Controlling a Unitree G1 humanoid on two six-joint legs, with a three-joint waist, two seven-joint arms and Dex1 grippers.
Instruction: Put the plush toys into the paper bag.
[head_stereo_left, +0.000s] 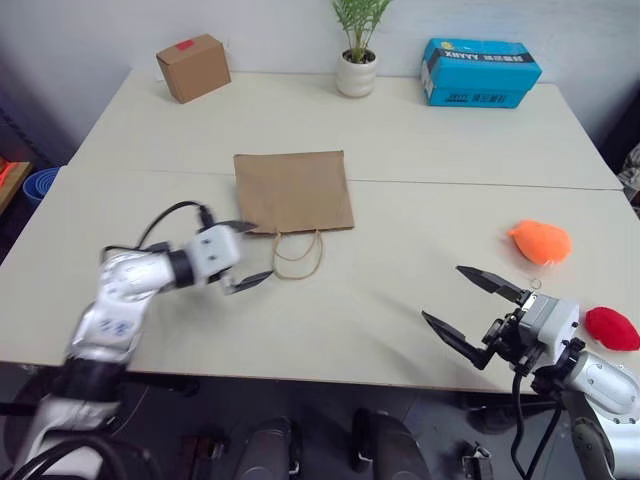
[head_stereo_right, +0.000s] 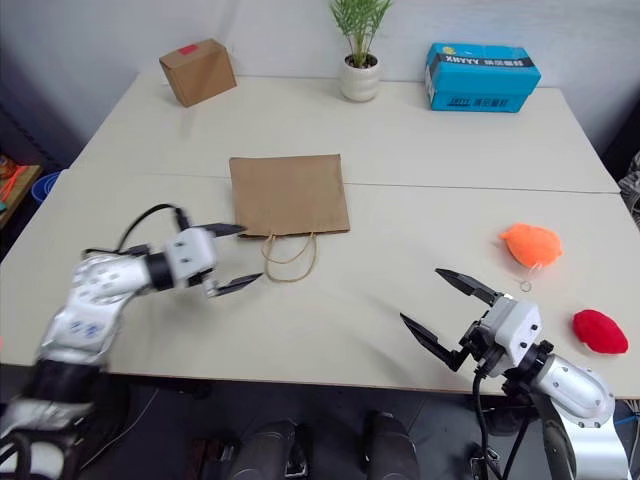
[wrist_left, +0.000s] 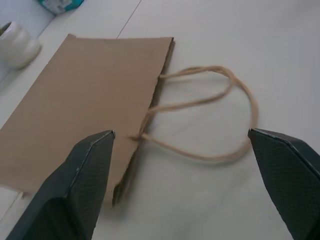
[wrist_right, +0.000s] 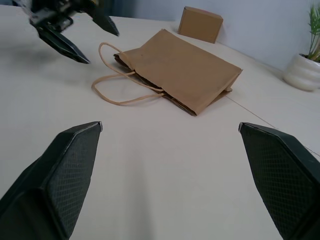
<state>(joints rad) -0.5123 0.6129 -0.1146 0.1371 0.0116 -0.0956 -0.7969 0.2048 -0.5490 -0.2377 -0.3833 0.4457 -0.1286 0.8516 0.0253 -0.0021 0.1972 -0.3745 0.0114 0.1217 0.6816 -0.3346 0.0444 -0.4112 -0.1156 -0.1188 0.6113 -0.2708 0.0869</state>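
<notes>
The paper bag (head_stereo_left: 293, 190) lies flat. My left gripper next needs to grab it by the upper cord handle (head_stereo_left: 302, 277) looping out from the bag's opening.
The brown paper bag (head_stereo_left: 293, 190) lies flat at the table's middle, its cord handles (head_stereo_left: 298, 255) trailing toward me. My left gripper (head_stereo_left: 247, 253) is open just left of the handles, at the bag's near left corner, holding nothing. The orange plush toy (head_stereo_left: 540, 241) rests at the right of the table, and the red plush toy (head_stereo_left: 611, 328) lies nearer the right front edge. My right gripper (head_stereo_left: 468, 308) is open and empty, low over the table left of the red toy. In the right wrist view the bag (wrist_right: 180, 67) lies ahead, with the left gripper (wrist_right: 75, 27) beyond its handles.
A small cardboard box (head_stereo_left: 193, 67) with a red label stands at the back left. A potted plant (head_stereo_left: 357, 50) and a blue box (head_stereo_left: 478, 72) stand along the back edge. A seam (head_stereo_left: 470, 184) runs across the table under the bag.
</notes>
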